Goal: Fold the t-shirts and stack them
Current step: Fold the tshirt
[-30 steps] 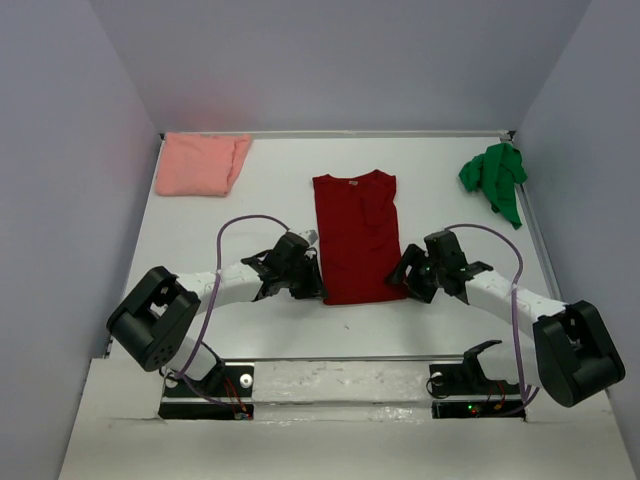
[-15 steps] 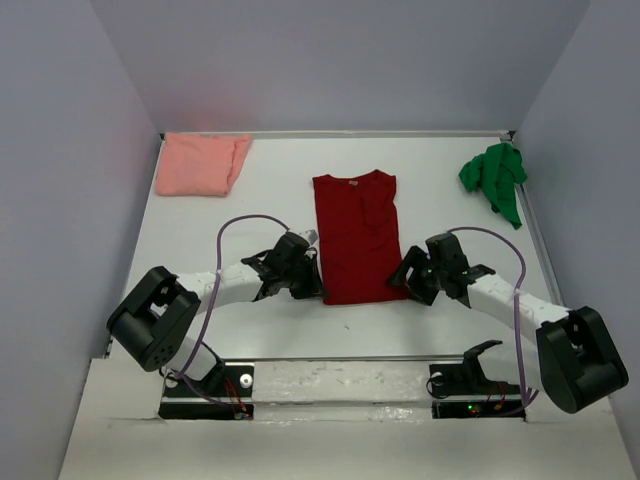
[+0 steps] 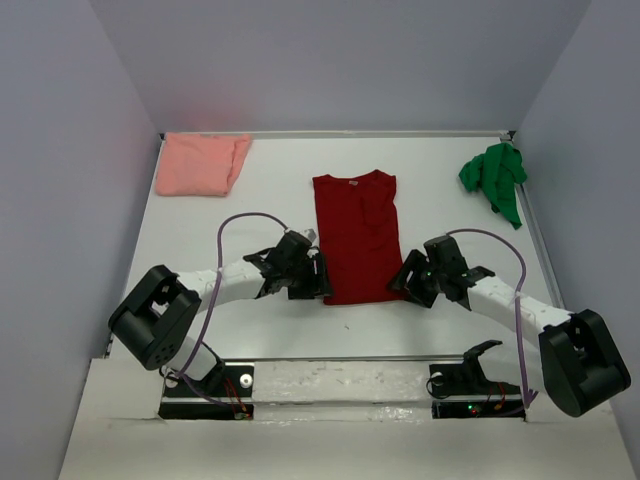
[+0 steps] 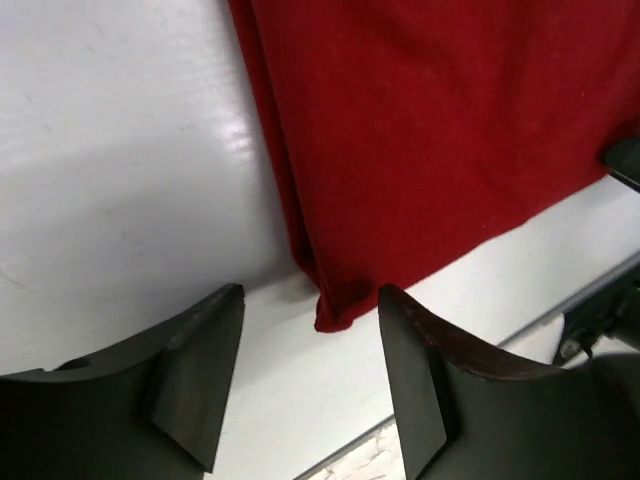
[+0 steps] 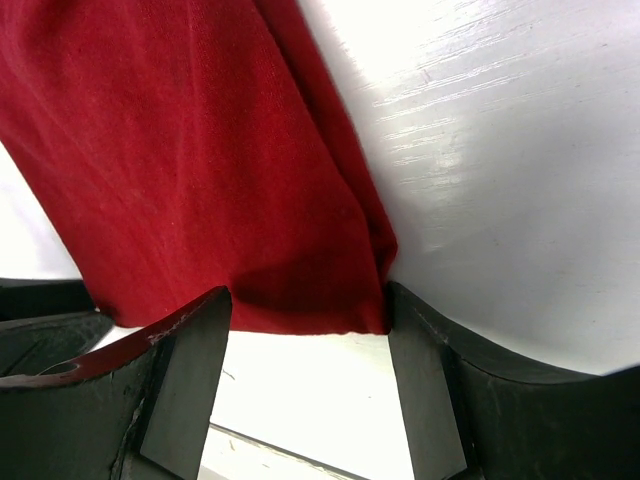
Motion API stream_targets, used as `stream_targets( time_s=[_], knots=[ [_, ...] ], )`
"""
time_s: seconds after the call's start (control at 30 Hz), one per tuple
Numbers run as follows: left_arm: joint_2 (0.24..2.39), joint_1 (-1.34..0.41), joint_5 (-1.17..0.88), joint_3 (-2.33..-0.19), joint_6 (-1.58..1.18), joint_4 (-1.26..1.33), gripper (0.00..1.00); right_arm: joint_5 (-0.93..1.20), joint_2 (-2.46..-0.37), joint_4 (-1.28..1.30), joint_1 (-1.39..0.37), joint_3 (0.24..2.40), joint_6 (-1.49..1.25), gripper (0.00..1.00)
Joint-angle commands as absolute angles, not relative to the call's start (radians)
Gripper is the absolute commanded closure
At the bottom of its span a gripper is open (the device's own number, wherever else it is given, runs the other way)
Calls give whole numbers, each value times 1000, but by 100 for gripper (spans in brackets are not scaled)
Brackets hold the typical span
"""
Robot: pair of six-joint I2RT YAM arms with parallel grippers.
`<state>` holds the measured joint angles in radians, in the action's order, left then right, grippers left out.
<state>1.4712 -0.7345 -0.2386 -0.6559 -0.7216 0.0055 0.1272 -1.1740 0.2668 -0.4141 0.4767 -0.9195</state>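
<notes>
I should next use my left gripper to grab the dark red t-shirt's near hem corner (image 3: 328, 300) (image 4: 336, 307), opposite my right gripper's corner. Then I can fold the hem over toward the collar.
A dark red t-shirt (image 3: 355, 235) lies flat in a long narrow fold at the table's middle, collar away from me. At its near left corner (image 4: 335, 312) my left gripper (image 3: 322, 285) (image 4: 310, 300) stands open, the corner's tip lying between the fingers but not pinched. My right gripper (image 3: 405, 280) (image 5: 308, 300) is open astride the near right corner of the red shirt (image 5: 180, 150), whose hem spans the gap between the fingers. A pale salmon pink t-shirt (image 3: 200, 163) lies folded at the back left. A bright green t-shirt (image 3: 493, 178) is crumpled at the back right.
Grey walls enclose the white table (image 3: 260, 190) on the left, back and right. The table's near edge (image 3: 340, 358) runs just behind both grippers, with the arm bases below it.
The left gripper's jaws closed at the shirt's near left corner, then opened again. The right gripper slid slightly nearer along the shirt's right edge to its near corner.
</notes>
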Motion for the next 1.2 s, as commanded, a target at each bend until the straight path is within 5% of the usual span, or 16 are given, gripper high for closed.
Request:
stream_targets(
  time_s=[0.0,0.13,0.43,0.8,1.0,1.17],
  knots=[
    [1497,-755,-100,-727,-695,-139,25,90,-1190,348,-426,472,-899,31],
    [1520,-755,-126,-715,-701,-121,14,89,-1189,348,-426,476,-900,31],
    [1603,-759,-324,-649,-764,109,18,49,-1160,393,-426,489,-899,30],
    [1595,-772,-322,-644,-770,109,24,49,-1167,397,-426,497,-911,30],
    [1578,-772,-314,-646,-769,97,37,49,-1199,393,-426,499,-917,30],
    [1574,-772,-302,-650,-761,84,64,38,-1213,385,-426,495,-930,33]
  ],
)
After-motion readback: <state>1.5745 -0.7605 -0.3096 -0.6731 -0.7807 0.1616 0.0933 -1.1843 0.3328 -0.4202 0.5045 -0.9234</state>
